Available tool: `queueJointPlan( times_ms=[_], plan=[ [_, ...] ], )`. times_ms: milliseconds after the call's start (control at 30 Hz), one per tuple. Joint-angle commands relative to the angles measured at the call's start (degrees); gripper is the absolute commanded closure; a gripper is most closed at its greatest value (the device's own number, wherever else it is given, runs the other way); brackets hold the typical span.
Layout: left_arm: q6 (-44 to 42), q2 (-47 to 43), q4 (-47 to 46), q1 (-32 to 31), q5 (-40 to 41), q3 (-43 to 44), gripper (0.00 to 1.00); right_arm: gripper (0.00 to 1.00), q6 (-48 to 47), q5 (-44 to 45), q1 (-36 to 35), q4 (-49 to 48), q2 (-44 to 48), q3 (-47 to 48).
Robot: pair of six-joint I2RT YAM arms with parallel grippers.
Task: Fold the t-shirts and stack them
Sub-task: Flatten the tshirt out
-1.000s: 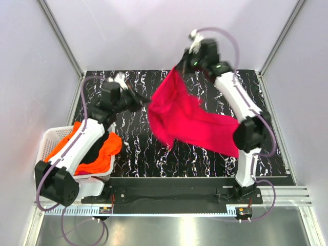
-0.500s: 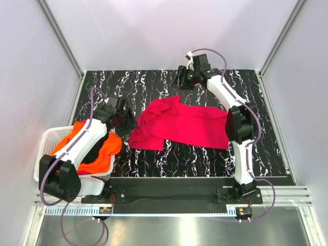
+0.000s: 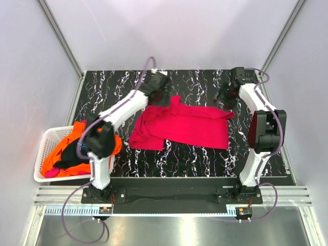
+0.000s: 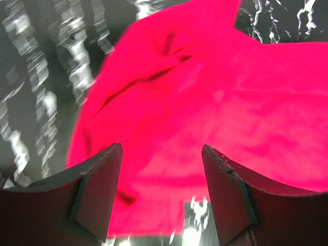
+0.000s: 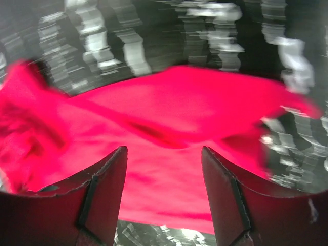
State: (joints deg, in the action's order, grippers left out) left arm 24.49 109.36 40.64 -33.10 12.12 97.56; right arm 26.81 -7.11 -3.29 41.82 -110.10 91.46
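Note:
The left gripper grabs the magenta-red t-shirt (image 3: 184,125) by its far corner next, opposite my right gripper, to spread the shirt for folding.
A magenta-red t-shirt (image 3: 184,125) lies spread and rumpled on the black marbled table, its left part bunched over itself. My left gripper (image 3: 162,93) hovers over the shirt's far left corner, open with nothing between its fingers (image 4: 97,189); below it the left wrist view shows red cloth (image 4: 205,92). My right gripper (image 3: 225,97) is open over the shirt's far right corner, above the red cloth (image 5: 169,102). Orange (image 3: 110,146), black (image 3: 69,156) and pink (image 3: 51,173) t-shirts are heaped in the basket.
The white slatted basket (image 3: 45,138) stands at the table's left edge, beside the left arm's base. Grey walls and metal posts enclose the table on three sides. Bare marbled table (image 3: 195,159) shows in front of the shirt.
A second ago both grippers held the red shirt up in the air. They let go and the shirt dropped onto the table. Both have since opened and moved over its far corners.

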Motion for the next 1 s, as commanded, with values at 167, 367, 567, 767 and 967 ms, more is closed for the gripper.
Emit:
queueJointPlan(
  times_ms=[167, 367, 567, 767, 967],
  plan=[
    [-6.6, 18.2, -0.7, -5.7, 13.5, 15.2, 0.2, 0.3, -0.2, 5.8, 2.4, 1.2, 1.7, -5.5],
    [-8.4, 23.3, -1.3, -5.2, 16.0, 16.4, 0.17, 0.28, -4.5, 10.1, 2.7, 0.1, -1.7, -4.8],
    [-8.7, 25.5, -2.3, -3.2, 15.3, 18.5, 0.2, 0.31, -2.6, 8.5, 2.9, -2.6, -4.4, -4.3],
    [-10.3, 28.4, -2.5, -1.9, 14.2, 21.9, 0.34, 0.45, -1.1, 8.3, 2.9, -5.8, -6.8, -3.6],
    [-11.0, 24.5, -3.3, -1.1, 17.1, 22.1, 0.97, 0.92, -1.9, 14.3, 2.9, -6.8, -3.5, -5.1]
  ],
)
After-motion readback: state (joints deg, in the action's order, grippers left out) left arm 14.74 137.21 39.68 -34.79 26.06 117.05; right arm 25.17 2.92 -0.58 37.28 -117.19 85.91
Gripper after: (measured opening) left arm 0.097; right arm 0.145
